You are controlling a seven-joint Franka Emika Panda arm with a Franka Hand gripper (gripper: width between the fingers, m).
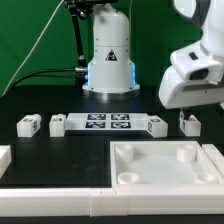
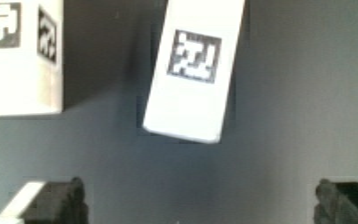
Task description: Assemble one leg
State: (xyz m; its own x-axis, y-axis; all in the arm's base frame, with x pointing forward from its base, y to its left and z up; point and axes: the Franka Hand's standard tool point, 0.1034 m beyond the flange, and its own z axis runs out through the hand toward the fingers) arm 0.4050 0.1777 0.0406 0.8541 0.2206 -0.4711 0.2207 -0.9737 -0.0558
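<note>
I next need to grab the leg with my gripper by its marker-bearing square body (image 1: pixel 192 127) (image 2: pixel 194 58), so that I can assemble it into the white panel's corner socket.
Several small white legs with square markers lie in a row on the black table: two at the exterior view's left (image 1: pixel 29 124) (image 1: pixel 57 124), one right of the marker board (image 1: pixel 155 124), and one at the far right (image 1: pixel 188 123). My gripper (image 1: pixel 186 111) hangs just above the far-right leg. In the wrist view that leg (image 2: pixel 197 70) lies ahead of my gripper (image 2: pixel 201 205), between the lines of its dark fingertips (image 2: pixel 51 203). The jaws stand wide apart and hold nothing. A second leg (image 2: pixel 19 60) lies beside it. The large white square panel (image 1: pixel 150 172) with round corner sockets lies in front.
The marker board (image 1: pixel 107 123) lies flat in the middle of the row. The robot's white base (image 1: pixel 108 55) stands behind it, with cables on the table's left. Another white part (image 1: pixel 4 158) lies at the left edge, and a white rim (image 1: pixel 60 200) runs along the front.
</note>
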